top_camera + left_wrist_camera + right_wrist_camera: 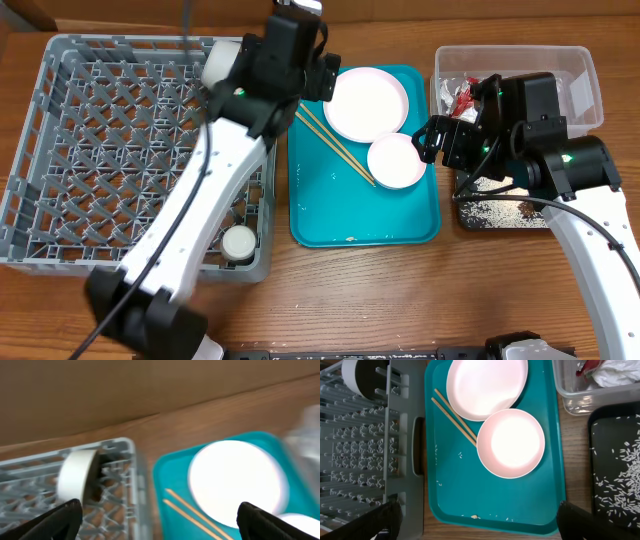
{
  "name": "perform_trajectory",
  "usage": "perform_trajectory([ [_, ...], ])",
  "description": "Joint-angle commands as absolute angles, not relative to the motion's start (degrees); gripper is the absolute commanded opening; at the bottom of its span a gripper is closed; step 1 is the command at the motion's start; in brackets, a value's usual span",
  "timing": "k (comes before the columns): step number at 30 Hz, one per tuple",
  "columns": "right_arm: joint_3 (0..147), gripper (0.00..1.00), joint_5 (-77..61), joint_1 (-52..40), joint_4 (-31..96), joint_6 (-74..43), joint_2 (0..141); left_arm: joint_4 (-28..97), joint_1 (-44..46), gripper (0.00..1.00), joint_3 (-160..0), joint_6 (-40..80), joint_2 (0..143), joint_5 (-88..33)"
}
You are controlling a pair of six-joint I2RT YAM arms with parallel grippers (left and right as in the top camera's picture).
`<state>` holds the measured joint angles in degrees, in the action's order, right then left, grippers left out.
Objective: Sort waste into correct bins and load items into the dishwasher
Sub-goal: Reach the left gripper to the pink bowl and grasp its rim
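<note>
My left gripper grabs the tray's white bowl by its rim on the rack-facing side next, to load the bowl on edge.
The grey dish rack [100, 150] holds a white bowl [218, 62] on edge at its far right corner and a small white cup [239, 243] at its near right corner. My left gripper [322, 78] is open and empty, above the gap between rack and teal tray; its view shows the bowl [75, 477], pink plate [235, 482] and chopsticks [192, 515]. My right gripper [480, 517] is open and empty above the tray, where the plate [487, 385], another white bowl [511, 442] and the chopsticks [452, 415] lie.
The teal tray [365, 215] carries a few rice grains and a small brown crumb [475, 516]. The clear tub [575, 70] holds a red wrapper [463, 95] and white tissue [620, 372]. The black tray [600, 420] holds rice grains [620, 470].
</note>
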<state>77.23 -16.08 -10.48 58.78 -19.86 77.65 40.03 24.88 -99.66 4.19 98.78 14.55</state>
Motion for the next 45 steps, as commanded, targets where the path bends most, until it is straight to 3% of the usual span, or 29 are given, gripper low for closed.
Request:
perform_trajectory([
  [1,77.21,1.00,-15.46,-10.44,58.63,-19.68,77.47,42.19,24.71,1.00,-99.29,5.37,93.93,1.39],
  [8,77.21,1.00,-15.46,-10.44,58.61,-19.68,77.47,45.25,24.80,0.91,-99.26,8.60,93.45,-10.63],
  [13,77.21,1.00,-15.46,-10.44,58.61,-19.68,77.47,47.59,24.95,0.88,-99.24,17.10,96.82,-10.57],
  [22,77.21,1.00,-15.46,-10.44,58.61,-19.68,77.47,44.47,29.12,0.80,-99.24,17.58,106.59,-9.69],
  [26,77.21,1.00,-15.46,-10.44,58.61,-19.68,77.47,43.42,32.14,0.77,-99.24,25.26,111.79,-8.01],
  [29,77.21,1.00,-15.46,-10.41,58.61,-19.68,77.47,43.42,34.37,0.71,-99.24,30.76,115.87,-4.64],
  [34,77.21,1.00,-15.46,-10.44,58.61,-19.68,77.47,43.48,35.77,0.68,-99.24,36.47,120.77,-2.39],
  [45,77.21,1.00,-15.46,-10.44,58.63,-19.68,77.47,43.42,37.32,0.50,-99.24,39.48,124.92,-2.35],
])
